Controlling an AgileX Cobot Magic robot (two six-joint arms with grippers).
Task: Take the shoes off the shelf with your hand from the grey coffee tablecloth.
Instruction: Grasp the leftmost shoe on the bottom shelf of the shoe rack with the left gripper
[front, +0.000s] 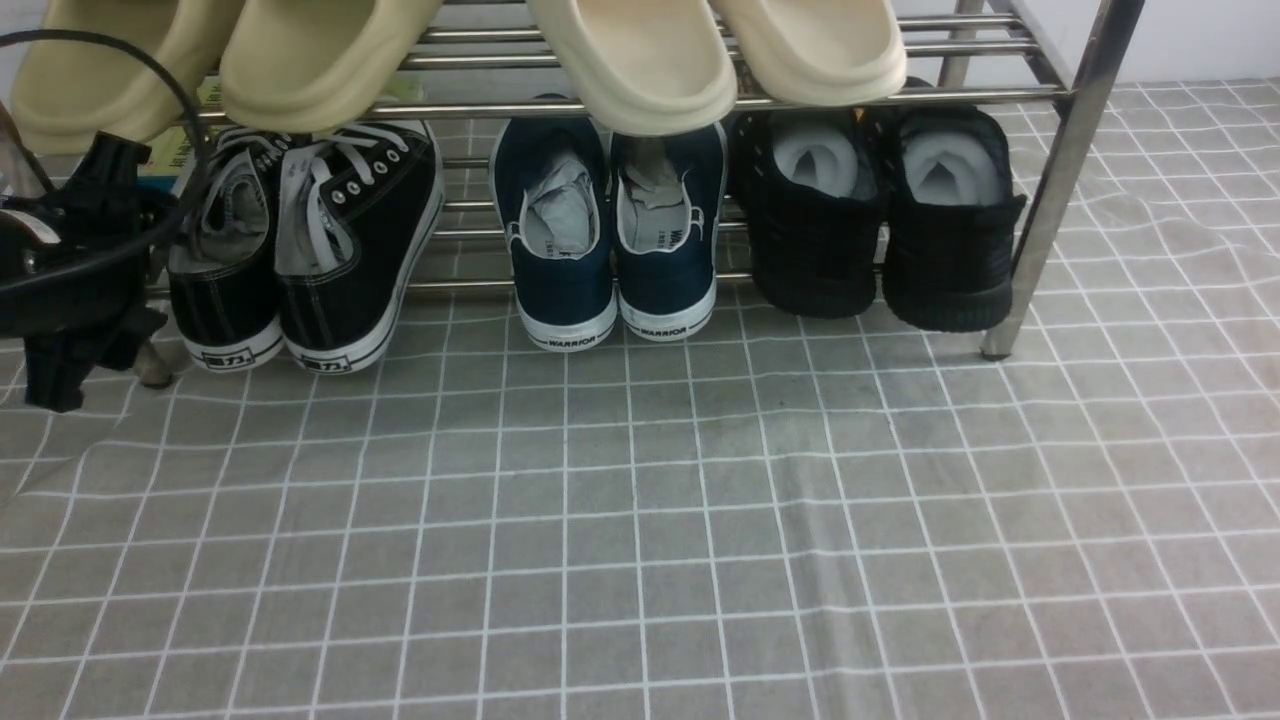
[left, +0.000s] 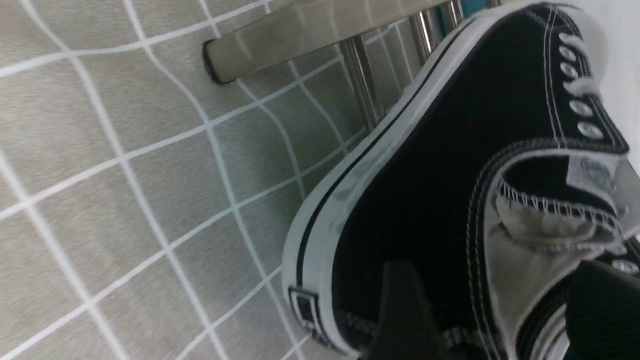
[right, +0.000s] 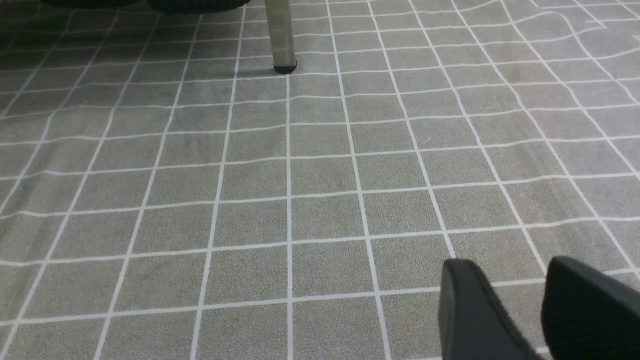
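Observation:
The black canvas shoe's toe end is under beige slippers and steel bars, so the robot's left gripper should next grab the shoe by its exposed heel collar (front: 220, 271).
The shoes (front: 380, 230), black canvas with white laces, sit at the left end of the lower tier of the shelf (front: 1060, 180), heels towards me over the grey coffee tablecloth (front: 640, 520). My left gripper (front: 75, 355), the hand with a black cable looping over it, stands just left of the left shoe's heel. In the left wrist view, that shoe (left: 440, 165) fills the right half of the frame and the left gripper (left: 497, 270) is open, its fingers wide apart with the heel collar showing between them. My right gripper (right: 510, 265) hovers over bare cloth, slightly open and empty.
Navy WARRIOR sneakers (front: 615, 260) and black knit shoes (front: 880, 240) share the lower tier to the right. Beige slippers (front: 640, 60) overhang the top tier. A steel shelf leg (right: 280, 35) stands on the cloth ahead of the right gripper.

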